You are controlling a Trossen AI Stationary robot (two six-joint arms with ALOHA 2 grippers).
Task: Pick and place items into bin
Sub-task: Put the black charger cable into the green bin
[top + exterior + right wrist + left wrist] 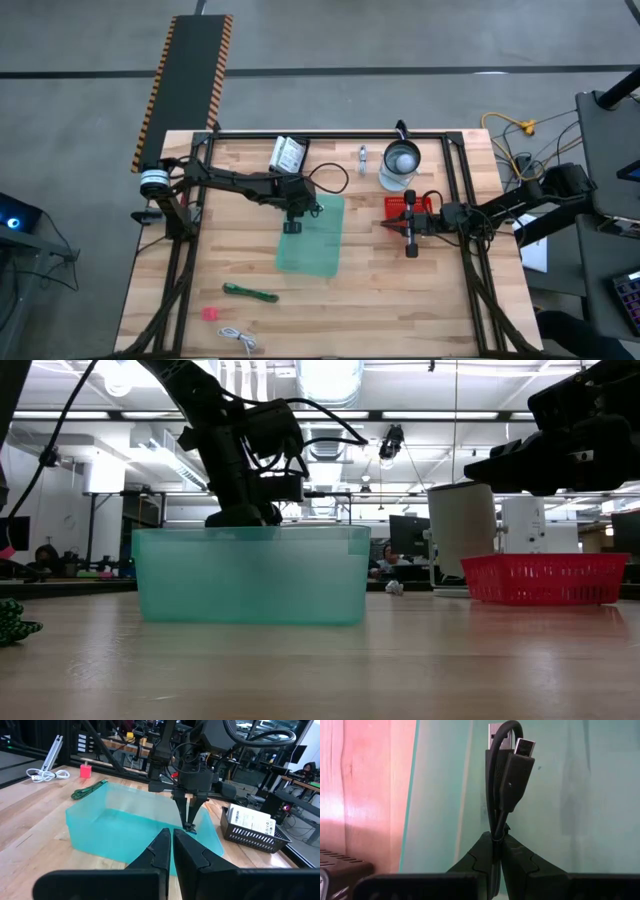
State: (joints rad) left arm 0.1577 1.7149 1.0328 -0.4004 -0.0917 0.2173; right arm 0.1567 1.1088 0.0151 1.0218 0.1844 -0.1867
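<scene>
Both plugs of the black USB cable (506, 780) hang inside the teal bin's rim, so the cable would drop in and my left gripper needs to let go of it.
My left gripper (292, 222) points down over the left part of the clear teal bin (312, 235) and is shut on a folded black USB cable (506, 780). The right wrist view shows it from the side (188, 820), above the bin floor. My right gripper (170, 845) is shut and holds nothing; it hovers right of the bin (410, 238), beside a red basket (410, 205). Two white packets (288, 153) lie in a black basket. A green cord (250, 293), a pink bit (210, 313) and a white coiled cable (238, 340) lie near the table's near-left corner. A silver piece (362, 155) lies near the far edge. My left gripper pinches the black cable between its two fingers (480, 852), at a folded stretch of cord (496, 827) behind the plugs. The fingers come from above, pointing down. The cable hangs clear below them, with both plugs (520, 750) toward the bin floor.
A pale jug with a dark handle (400, 165) stands at the far edge, next to the red basket. The black frame rails (460, 190) run along the table's far and side edges. Open wood lies between the bin and the near edge.
</scene>
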